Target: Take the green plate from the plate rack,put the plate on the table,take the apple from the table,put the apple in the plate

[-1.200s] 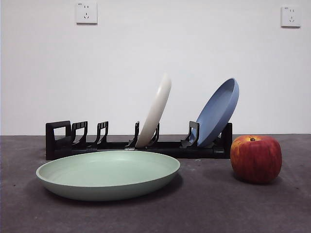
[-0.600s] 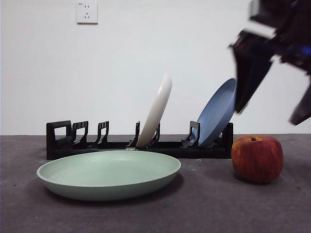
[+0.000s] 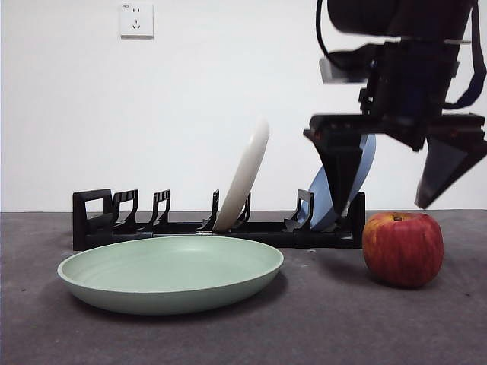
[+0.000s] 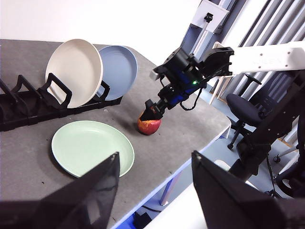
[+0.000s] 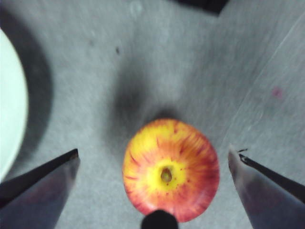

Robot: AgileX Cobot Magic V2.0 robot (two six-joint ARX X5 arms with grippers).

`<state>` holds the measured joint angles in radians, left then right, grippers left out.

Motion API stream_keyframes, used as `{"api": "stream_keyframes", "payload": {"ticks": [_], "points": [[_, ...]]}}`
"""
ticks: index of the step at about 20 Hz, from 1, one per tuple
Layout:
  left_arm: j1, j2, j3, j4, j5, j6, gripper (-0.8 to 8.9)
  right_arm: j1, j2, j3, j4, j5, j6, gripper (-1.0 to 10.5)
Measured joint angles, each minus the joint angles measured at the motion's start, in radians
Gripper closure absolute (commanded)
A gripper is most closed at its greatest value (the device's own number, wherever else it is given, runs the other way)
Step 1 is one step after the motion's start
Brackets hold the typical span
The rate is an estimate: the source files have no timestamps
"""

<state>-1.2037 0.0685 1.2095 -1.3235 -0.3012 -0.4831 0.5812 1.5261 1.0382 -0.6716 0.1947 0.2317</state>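
I should grab the apple (image 3: 402,249) around its rounded sides with my right gripper next. Then I can put the apple in the green plate (image 3: 171,274).
The green plate (image 3: 171,274) lies flat on the table (image 3: 342,327) in front of the plate rack (image 3: 259,228). The apple (image 3: 402,249) stands upright to its right, apart from it. My right gripper (image 3: 382,205) is open and hangs just above the apple, one jaw on each side, touching nothing. In the right wrist view the apple (image 5: 170,169) sits between the open jaws of the right gripper (image 5: 153,153), with the plate's rim (image 5: 9,109) at the side. My left gripper (image 4: 155,160) is open and empty, high above the table, looking down on the plate (image 4: 93,148), the apple (image 4: 148,126) and the right gripper (image 4: 153,112).
A cream-white plate (image 3: 247,171) and a blue plate (image 3: 321,199) stand tilted in the rack, the blue one right behind my right gripper. The table's edge (image 4: 190,148) runs well away from the apple, with bare table between. An office chair stands beyond it.
My right arm has come in from the upper right and dropped until its open jaws hang just over the apple. The plate and the apple have not moved.
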Motion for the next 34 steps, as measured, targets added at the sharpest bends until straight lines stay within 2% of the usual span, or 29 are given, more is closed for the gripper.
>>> {"api": "stream_keyframes", "payload": {"ticks": [8, 9, 12, 15, 19, 22, 27, 29, 34], "points": [[-0.033, 0.0, 0.0, 0.0, -0.037, -0.008, 5.62, -0.015, 0.061, 0.0, -0.01, 0.0, -0.018, 3.6], [-0.035, 0.0, 0.0, 0.0, -0.038, -0.008, 5.62, -0.021, 0.07, 0.0, -0.01, 0.0, -0.019, 3.8], [-0.043, 0.0, 0.0, 0.0, -0.04, -0.008, 5.62, -0.044, 0.077, 0.0, -0.012, 0.001, -0.027, 6.0], [-0.043, 0.0, 0.0, 0.0, -0.04, -0.01, 5.62, -0.052, 0.077, 0.0, -0.031, 0.005, -0.042, 9.6], [-0.043, 0.0, 0.0, 0.0, -0.041, -0.016, 5.62, -0.052, 0.077, 0.002, -0.036, 0.005, -0.046, 9.6], [-0.043, 0.0, 0.0, 0.0, -0.061, -0.02, 5.62, -0.053, 0.077, 0.036, -0.124, -0.026, -0.055, 9.6], [-0.075, 0.0, 0.0, 0.0, -0.092, -0.034, 5.62, -0.045, 0.077, 0.278, -0.283, -0.233, -0.12, 9.6], [-0.092, 0.0, 0.0, 0.0, -0.111, -0.046, 5.62, -0.011, 0.077, 0.362, -0.283, -0.292, -0.135, 9.6], [-0.123, 0.0, -0.013, 0.001, -0.116, -0.062, 5.62, 0.143, 0.077, 0.462, -0.146, -0.294, -0.143, 9.6]]}}
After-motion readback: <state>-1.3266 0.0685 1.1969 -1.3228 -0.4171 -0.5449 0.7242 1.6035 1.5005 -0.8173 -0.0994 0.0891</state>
